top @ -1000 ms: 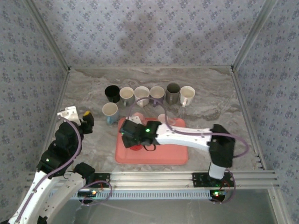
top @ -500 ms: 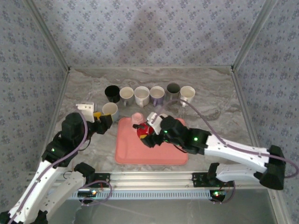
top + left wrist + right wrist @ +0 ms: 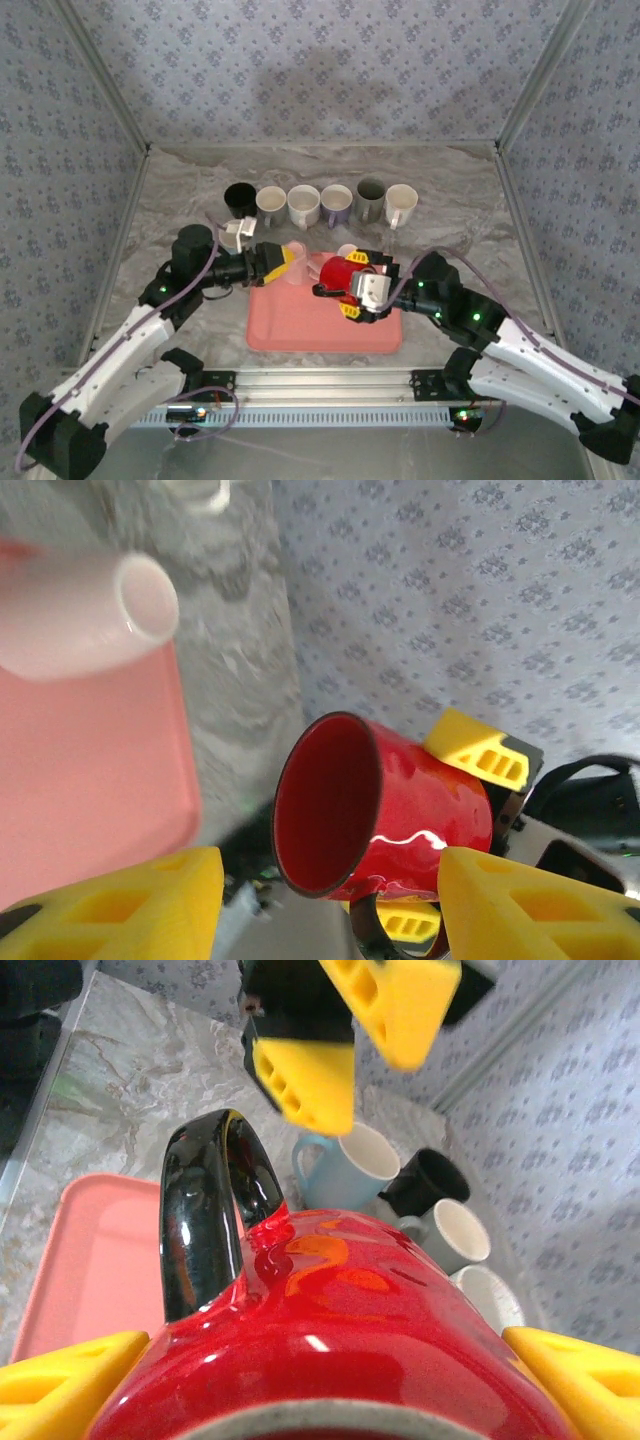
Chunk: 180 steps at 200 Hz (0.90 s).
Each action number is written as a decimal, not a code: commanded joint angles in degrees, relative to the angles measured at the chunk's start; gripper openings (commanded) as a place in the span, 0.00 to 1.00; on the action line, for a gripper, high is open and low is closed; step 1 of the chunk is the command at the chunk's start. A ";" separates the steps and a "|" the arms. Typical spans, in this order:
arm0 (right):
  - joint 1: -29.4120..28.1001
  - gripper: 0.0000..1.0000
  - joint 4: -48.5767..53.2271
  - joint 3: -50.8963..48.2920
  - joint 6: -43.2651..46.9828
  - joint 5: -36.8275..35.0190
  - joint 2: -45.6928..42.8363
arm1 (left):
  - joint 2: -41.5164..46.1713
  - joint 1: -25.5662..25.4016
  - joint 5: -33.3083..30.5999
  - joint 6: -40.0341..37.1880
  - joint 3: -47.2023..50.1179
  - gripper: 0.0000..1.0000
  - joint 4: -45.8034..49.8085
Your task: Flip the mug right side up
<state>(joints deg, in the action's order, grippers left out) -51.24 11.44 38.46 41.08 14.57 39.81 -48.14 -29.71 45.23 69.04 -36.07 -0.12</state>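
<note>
My left gripper grabs the red mug by its black handle (image 3: 325,292) (image 3: 376,933) next, the mug's opening side toward me. Then it sets the mug down right side up.
The red mug (image 3: 335,272) with a black handle (image 3: 205,1220) hangs on its side above the pink tray (image 3: 300,325), its mouth turned toward my left gripper. My right gripper (image 3: 352,283) is shut on the mug's body, a yellow finger (image 3: 60,1390) on each side. In the left wrist view the red mug (image 3: 400,820) shows its open mouth, with the right gripper's fingers (image 3: 480,750) behind it. My left gripper (image 3: 275,262) stands open just short of the mouth, its fingers (image 3: 110,910) touching nothing.
A pale pink mug (image 3: 80,610) stands upside down at the tray's far edge, left of centre. Several mugs stand in a row at the back (image 3: 320,203), and a light blue one (image 3: 350,1175) is nearer the tray. Patterned walls enclose the table.
My right arm has swung from the tray's left to its right, lifting the red mug and tipping it sideways. The left arm has reached in to the mug's mouth.
</note>
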 commanded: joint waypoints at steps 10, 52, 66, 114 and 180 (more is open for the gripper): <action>1.13 0.43 2.22 2.86 13.36 4.71 -3.00 | -2.21 -5.05 8.90 16.73 0.68 0.60 -18.56; 0.27 0.43 1.46 3.29 20.58 1.83 -3.86 | -4.81 -9.74 3.13 28.82 5.87 0.60 -30.71; 0.27 0.44 0.40 2.93 21.60 1.30 -3.78 | -4.96 -10.60 2.48 28.79 6.11 0.59 -30.93; 0.36 0.44 -1.42 2.79 23.46 0.24 -3.89 | -2.82 -11.30 0.98 27.51 8.16 0.57 -26.30; 0.20 0.42 -6.83 1.73 22.39 -0.28 -3.78 | -4.21 -16.14 -5.80 31.00 10.49 0.56 -33.54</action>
<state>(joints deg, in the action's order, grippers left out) -50.65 11.70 38.72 62.83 14.76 37.26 -51.59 -44.25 43.09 97.73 -26.55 -27.05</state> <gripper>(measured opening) 0.859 0.558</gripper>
